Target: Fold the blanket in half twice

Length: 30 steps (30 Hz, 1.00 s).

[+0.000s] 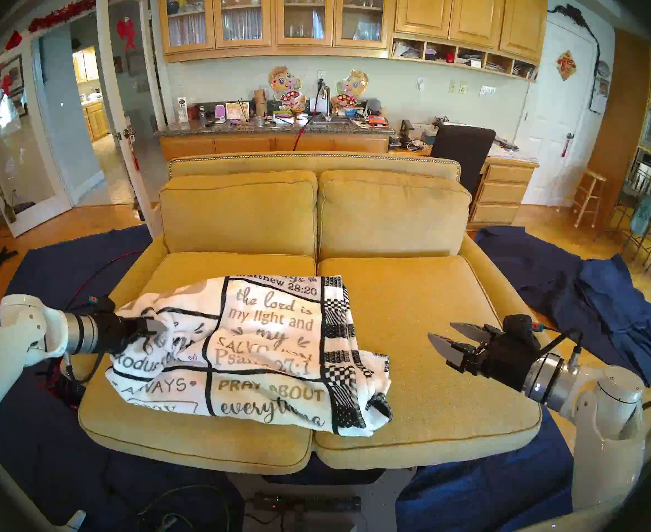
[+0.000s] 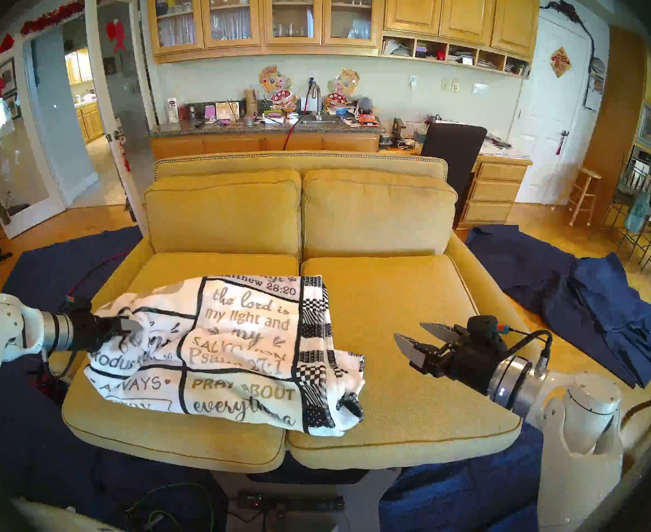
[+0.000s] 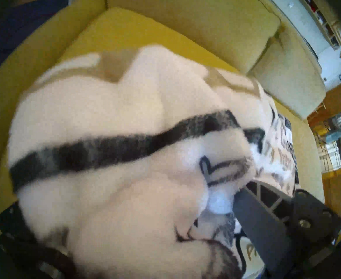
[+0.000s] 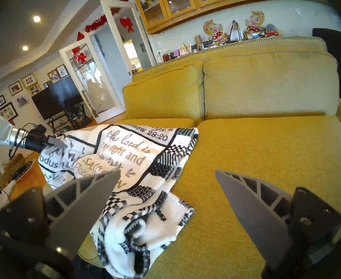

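The fleece bunches up opposite the checkered border while the blanket's lettered middle lies spread, so my left gripper should next pinch the blanket's bunched end point(image 1: 157, 334).
The blanket point(image 1: 262, 350), white fleece with black grid lines, verse lettering and a checkered border, lies in a folded, rumpled bundle across the seat of the yellow sofa point(image 1: 431, 327), mostly on the left cushion. My left gripper point(image 1: 159, 327) is at the bundle's left end, its jaws spread wide. Fleece point(image 3: 105, 111) is bunched between them and covers the left finger; the right finger point(image 3: 266, 212) shows. My right gripper point(image 1: 441, 329) hovers open and empty over the right cushion, a short way right of the checkered edge point(image 4: 165, 165).
The sofa's back cushions point(image 1: 316, 212) rise behind the seat. Dark navy cloths point(image 1: 604, 308) cover the floor on both sides and in front. Cables and a power strip point(image 1: 304, 504) lie on the floor below the front edge.
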### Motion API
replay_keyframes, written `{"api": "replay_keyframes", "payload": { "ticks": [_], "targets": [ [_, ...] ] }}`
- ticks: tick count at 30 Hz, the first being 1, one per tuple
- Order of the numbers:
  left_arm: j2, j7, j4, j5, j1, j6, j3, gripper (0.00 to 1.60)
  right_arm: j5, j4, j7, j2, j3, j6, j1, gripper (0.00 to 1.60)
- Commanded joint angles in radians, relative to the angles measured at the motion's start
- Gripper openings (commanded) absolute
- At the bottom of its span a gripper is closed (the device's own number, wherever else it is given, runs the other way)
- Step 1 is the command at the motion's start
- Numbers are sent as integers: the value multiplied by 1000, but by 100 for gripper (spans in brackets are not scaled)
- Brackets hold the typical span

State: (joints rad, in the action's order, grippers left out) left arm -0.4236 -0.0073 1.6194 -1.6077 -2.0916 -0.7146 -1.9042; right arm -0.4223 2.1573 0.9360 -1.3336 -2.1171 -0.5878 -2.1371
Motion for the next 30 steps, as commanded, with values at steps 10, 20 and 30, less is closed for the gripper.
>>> {"api": "replay_keyframes", "payload": {
  "ticks": [10, 20, 30],
  "targets": [
    [16, 71, 40, 50, -57, -36, -153, 160, -8, 25, 3, -1, -5, 7, 12, 160],
    [5, -22, -44, -31, -55, -141, -198, 160, -7, 24, 3, 0, -5, 7, 12, 160],
    [22, -74, -109, -65, -36, -201, -225, 160, -7, 24, 3, 0, -5, 7, 12, 160]
  ]
}}
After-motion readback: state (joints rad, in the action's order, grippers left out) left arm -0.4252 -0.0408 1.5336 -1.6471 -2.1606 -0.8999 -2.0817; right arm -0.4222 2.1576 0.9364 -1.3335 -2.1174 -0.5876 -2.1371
